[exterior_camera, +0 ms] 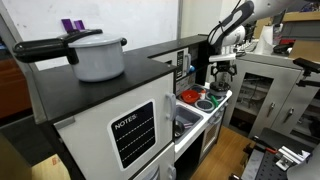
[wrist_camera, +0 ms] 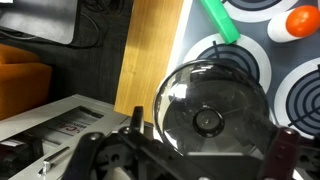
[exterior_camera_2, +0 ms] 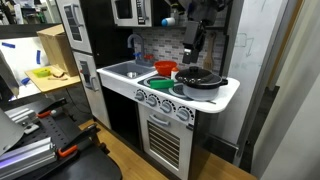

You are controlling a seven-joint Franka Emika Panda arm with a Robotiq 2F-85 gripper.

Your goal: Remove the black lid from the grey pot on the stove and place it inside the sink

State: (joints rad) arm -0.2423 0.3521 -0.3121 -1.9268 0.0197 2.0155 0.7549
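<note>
A gap shows between my fingers and the lid below, so closing now would miss the lid. My gripper lowers first, then closes on the lid.
A black, glossy lid with a round knob sits on the grey pot on the toy stove; the lid also shows in an exterior view. My gripper is open, its two fingers spread either side of the lid, just above it. In both exterior views it hangs over the pot. The sink is a grey basin at the far end of the counter from the stove, and has a small silver metal bowl in it.
A red bowl lies between sink and pot. A green piece and a small white bottle with an orange cap lie on the burners. A second grey pot with a black handle stands on the white cabinet.
</note>
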